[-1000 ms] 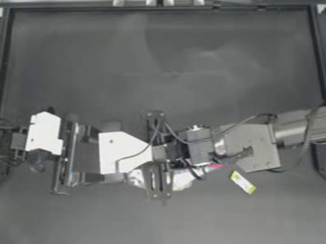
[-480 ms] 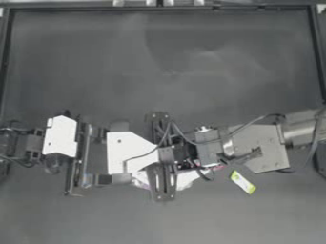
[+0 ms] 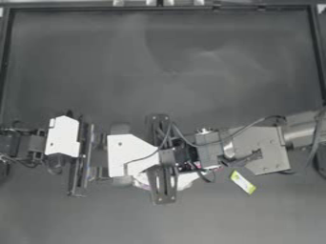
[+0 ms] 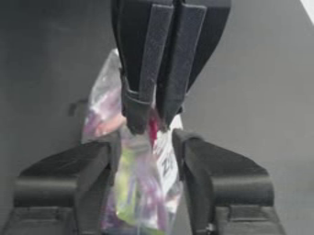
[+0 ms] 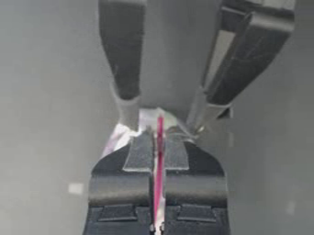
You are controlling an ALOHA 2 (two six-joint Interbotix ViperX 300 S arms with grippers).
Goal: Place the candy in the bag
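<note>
I will grab the bag [image 4: 140, 193] by its pink seal strip with my left gripper next, to keep the bag steady so the candy can go in.
The bag [image 3: 188, 179] is a clear plastic zip bag with colourful candies inside, held up between both grippers near the table's front middle. My right gripper [image 5: 158, 153] is shut on the bag's pink seal strip [image 5: 159, 128]. My left gripper [image 4: 146, 151] stands open, one jaw on each side of the bag [image 4: 140, 193], just below the right gripper [image 4: 153, 114]. In the top view the left gripper [image 3: 163, 174] and right gripper [image 3: 183, 163] meet over the bag. The candy [image 3: 242, 182], a small yellow-green wrapped piece, lies on the table just right of the bag, under the right arm.
The dark table [image 3: 166, 66] has a raised rim along its far edge and sides. Cables trail from both arms near the grippers.
The left arm has moved right, closing in on the bag. The right gripper has kept its hold on the seal strip, and the candy has stayed put.
</note>
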